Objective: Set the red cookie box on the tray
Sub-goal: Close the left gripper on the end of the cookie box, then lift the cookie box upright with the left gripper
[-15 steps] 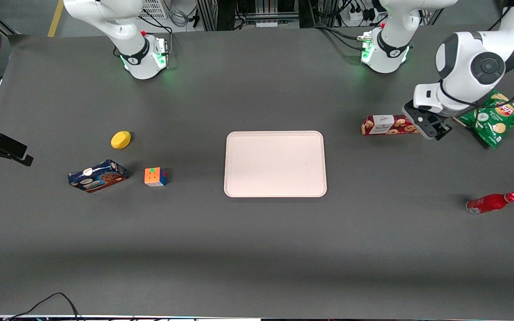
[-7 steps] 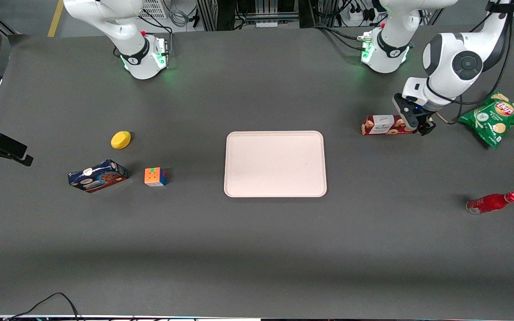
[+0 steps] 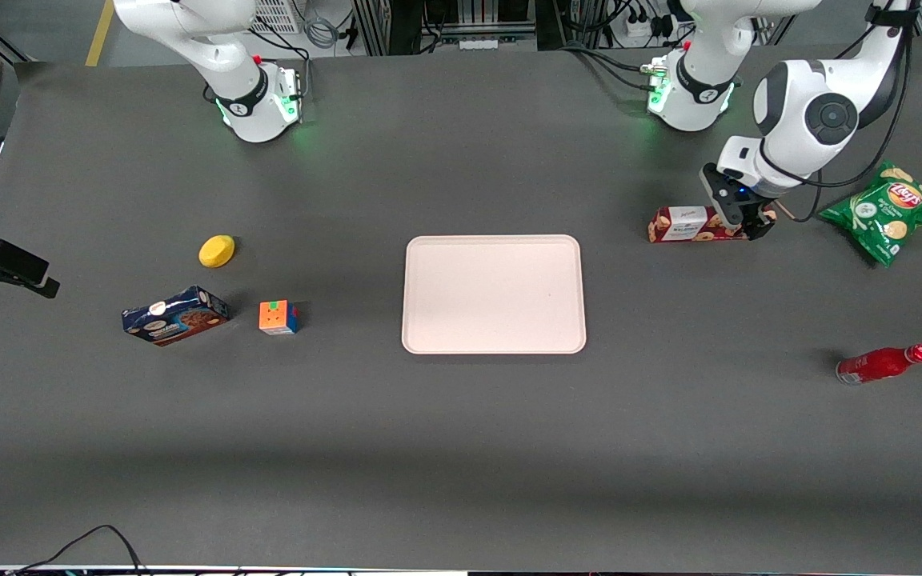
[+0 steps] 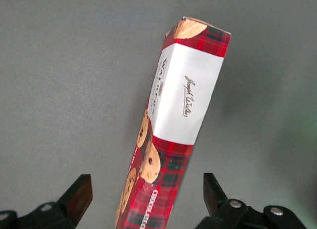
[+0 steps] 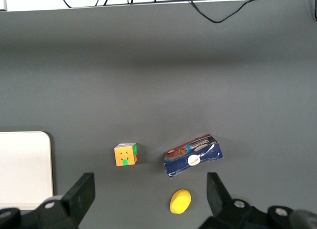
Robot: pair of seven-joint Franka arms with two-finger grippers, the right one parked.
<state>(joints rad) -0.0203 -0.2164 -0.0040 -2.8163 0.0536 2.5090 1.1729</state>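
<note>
My left gripper next needs to grab the red cookie box by its plaid section beside the white label, to set it on the cream tray.
The red cookie box [image 3: 685,225] lies flat on the dark table toward the working arm's end, a long plaid box with a white label [image 4: 184,97]. My left gripper [image 3: 745,220] sits over the end of the box that points at the chips bag. In the left wrist view the gripper [image 4: 147,197] is open, one finger on each side of the box [image 4: 163,179], with gaps between fingers and cardboard. The pale pinkish-cream tray [image 3: 494,294] lies at mid-table with nothing on it, well apart from the box.
A green chips bag [image 3: 887,210] lies beside the gripper at the working arm's end. A red bottle [image 3: 881,364] lies on its side nearer the front camera. A yellow lemon [image 3: 216,250], a colour cube [image 3: 278,317] and a dark blue cookie box [image 3: 175,315] lie toward the parked arm's end.
My left gripper has moved from beside the chips bag to over the end of the red cookie box and come lower. The box has not moved.
</note>
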